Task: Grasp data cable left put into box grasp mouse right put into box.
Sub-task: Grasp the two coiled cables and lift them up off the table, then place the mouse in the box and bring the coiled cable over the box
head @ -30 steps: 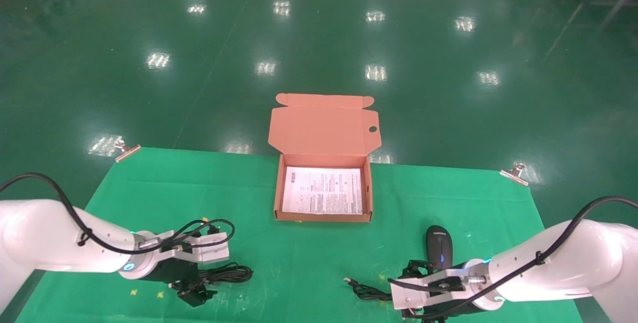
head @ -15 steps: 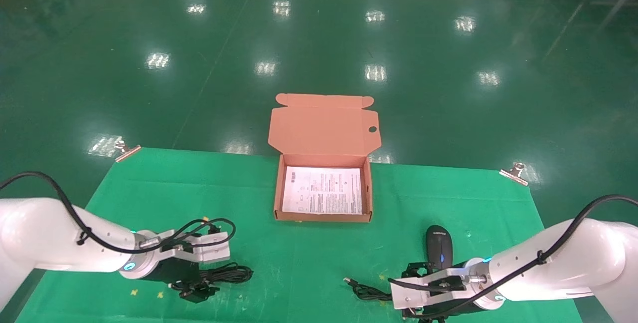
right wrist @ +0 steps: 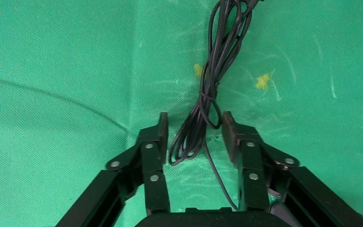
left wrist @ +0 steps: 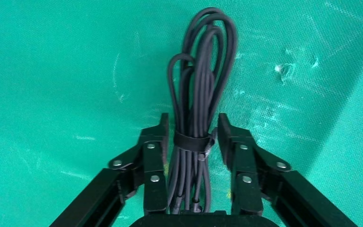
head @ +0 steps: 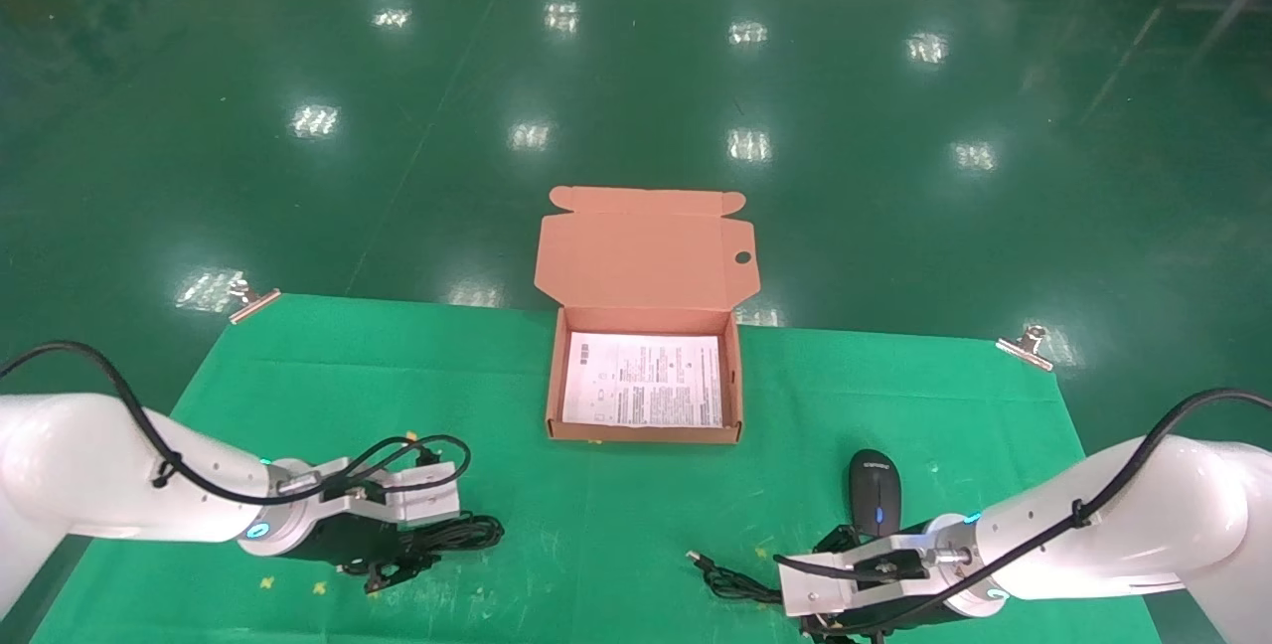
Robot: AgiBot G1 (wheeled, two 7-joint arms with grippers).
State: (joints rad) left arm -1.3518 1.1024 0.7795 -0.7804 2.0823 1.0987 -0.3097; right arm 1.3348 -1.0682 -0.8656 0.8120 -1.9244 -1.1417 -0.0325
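The mouse should go into the box, so my right gripper should next grab its bundled cord by the looped end [right wrist: 187, 142].
The data cable [head: 459, 534], a long narrow black bundle tied by a strap, lies on the green cloth at the front left. My left gripper [head: 393, 569] is low over its near end. In the left wrist view the cable [left wrist: 201, 90] runs between the open jaws of my left gripper [left wrist: 191, 127], with a thin gap at each pad. The black mouse [head: 874, 491] lies at the front right, its cord [head: 730, 579] trailing left. My right gripper [head: 840, 624] is open, astride the cord [right wrist: 203, 113] in the right wrist view [right wrist: 194, 125]. The orange box [head: 646, 433] stands open at the middle back, holding only its white sheet.
The box's lid [head: 646, 246] lies folded back behind it, at the table's far edge. Metal clips [head: 253, 301] [head: 1024, 344] hold the green cloth at the far corners. Beyond the table is shiny green floor.
My left gripper has sunk lower onto the cable's near end and its fingers have drawn in closer. My right gripper has also sunk slightly and its fingers have drawn in; the mouse and box have not visibly moved.
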